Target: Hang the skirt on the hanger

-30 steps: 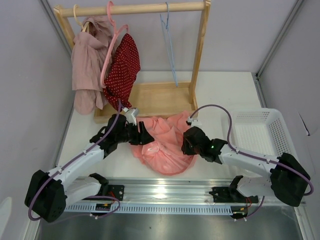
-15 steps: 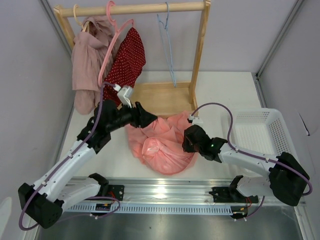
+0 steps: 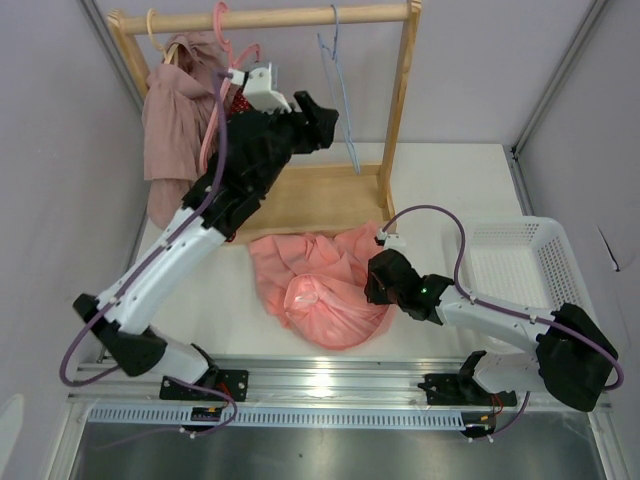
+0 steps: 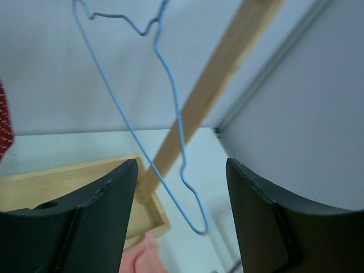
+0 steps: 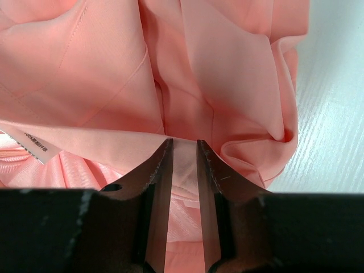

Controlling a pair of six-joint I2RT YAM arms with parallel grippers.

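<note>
I will next use my left gripper to grab the light-blue wire hanger by its near end point(image 3: 355, 166), so the far notched end stays free for the skirt.
The salmon-pink skirt point(image 3: 320, 285) lies crumpled on the table in front of the wooden rack. My right gripper point(image 3: 375, 280) rests on its right side, and in the right wrist view the gripper point(image 5: 185, 142) is shut on a fold of the skirt point(image 5: 114, 68). The light-blue wire hanger point(image 3: 340, 90) hangs by its hook from the rack's top rail. My left gripper point(image 3: 325, 120) is raised just left of it, open and empty. In the left wrist view the hanger point(image 4: 170, 96) hangs a little beyond the open gripper point(image 4: 182, 165).
The wooden rack point(image 3: 400, 100) has a tray base point(image 3: 320, 195). A pink hanger point(image 3: 225, 60), a red dotted garment point(image 3: 237, 103) mostly hidden by my left arm, and a mauve garment point(image 3: 175, 130) hang at its left. A white basket point(image 3: 515, 265) stands at the right.
My left arm has lifted off the skirt's left side and swung up and back to the light-blue hanger. The right gripper has stayed on the skirt.
</note>
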